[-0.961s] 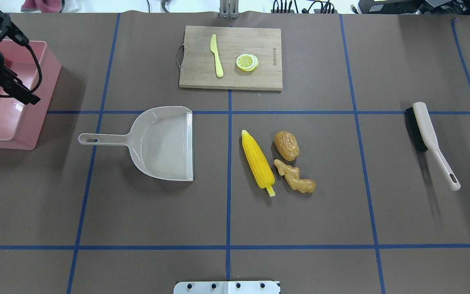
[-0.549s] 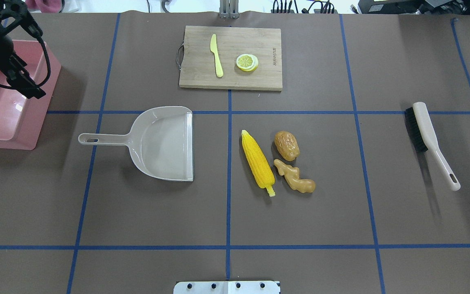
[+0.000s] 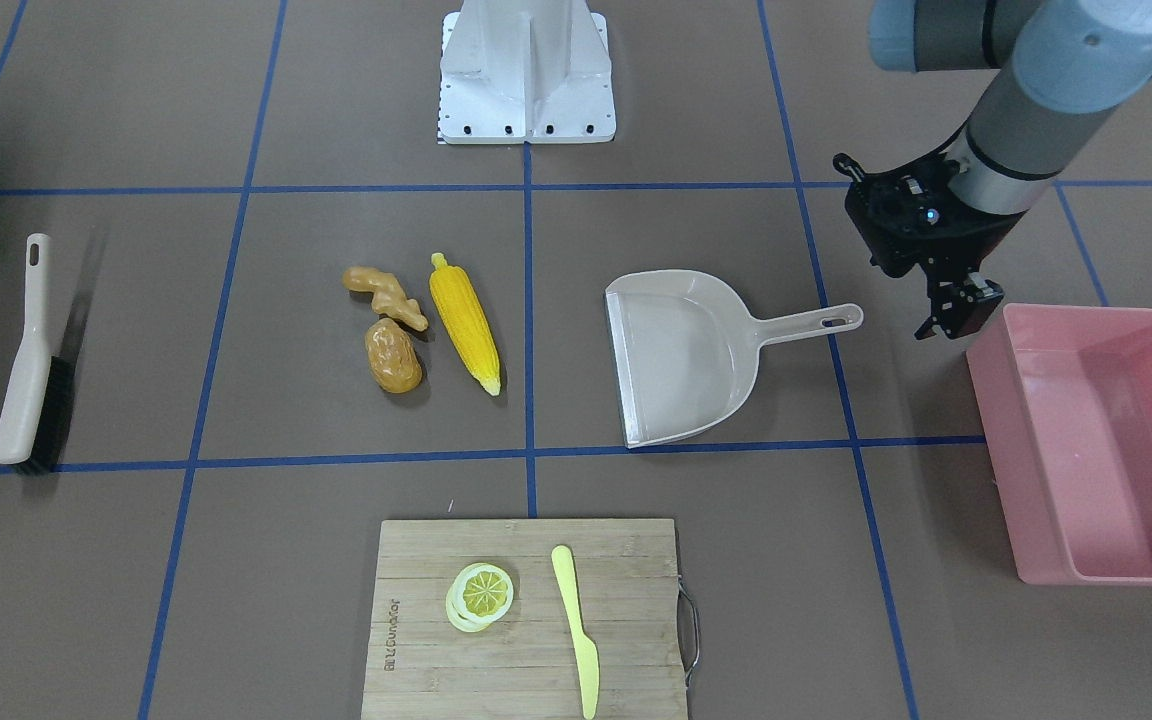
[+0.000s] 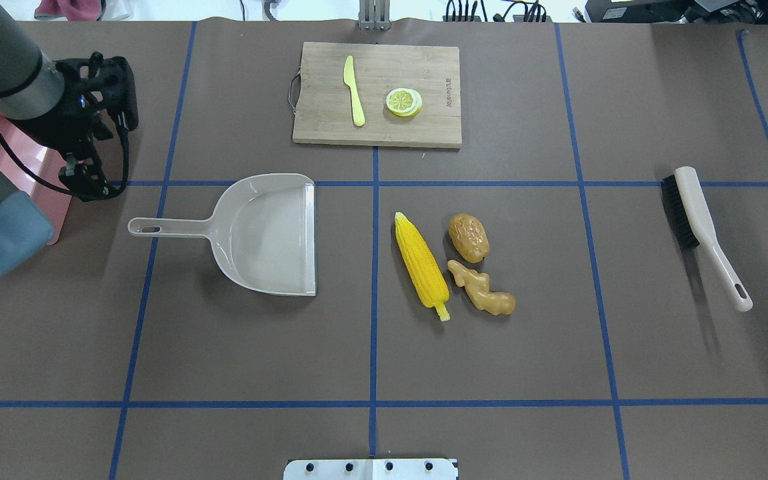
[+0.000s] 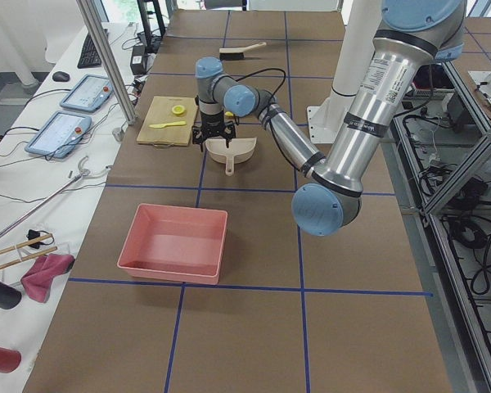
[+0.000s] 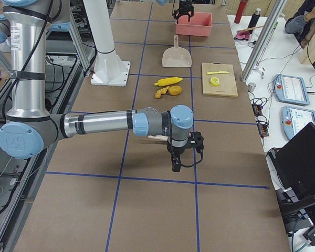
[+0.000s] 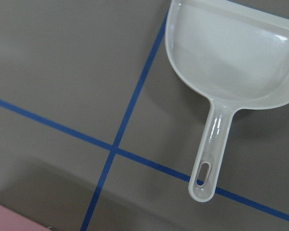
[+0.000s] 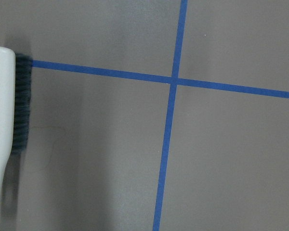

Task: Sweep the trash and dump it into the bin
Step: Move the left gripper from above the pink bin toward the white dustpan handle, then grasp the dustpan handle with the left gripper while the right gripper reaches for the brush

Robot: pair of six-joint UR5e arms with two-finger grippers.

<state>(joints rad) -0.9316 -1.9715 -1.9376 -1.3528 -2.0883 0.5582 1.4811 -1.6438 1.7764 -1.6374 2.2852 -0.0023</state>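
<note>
I should next grab the dustpan with my left gripper by its narrow handle (image 3: 811,324) (image 7: 213,147). The dustpan's pan is far too wide for my fingers.
The trash lies together right of centre: a yellow corn cob (image 4: 422,267), a tan ginger root (image 4: 481,290) and a brown-orange potato (image 4: 469,237). The pink bin (image 3: 988,400) stands at the table's left end, partly hidden by my left arm in the overhead view. My left gripper (image 4: 91,185) hangs open and empty between the bin and the handle of the beige dustpan (image 4: 264,233), touching neither. My right gripper (image 6: 175,164) shows only in the exterior right view, above the table near the brush (image 4: 697,213). I cannot tell whether it is open.
A wooden cutting board (image 4: 424,130) at the far middle holds a yellow plastic knife (image 4: 354,90) and lemon slices (image 4: 403,102). The dustpan's open mouth faces the trash. Blue tape lines cross the brown table. The robot base plate (image 4: 371,469) is at the near edge.
My left arm has swung right, from over the bin to the bin's right side near the dustpan handle. Nothing on the table has moved.
</note>
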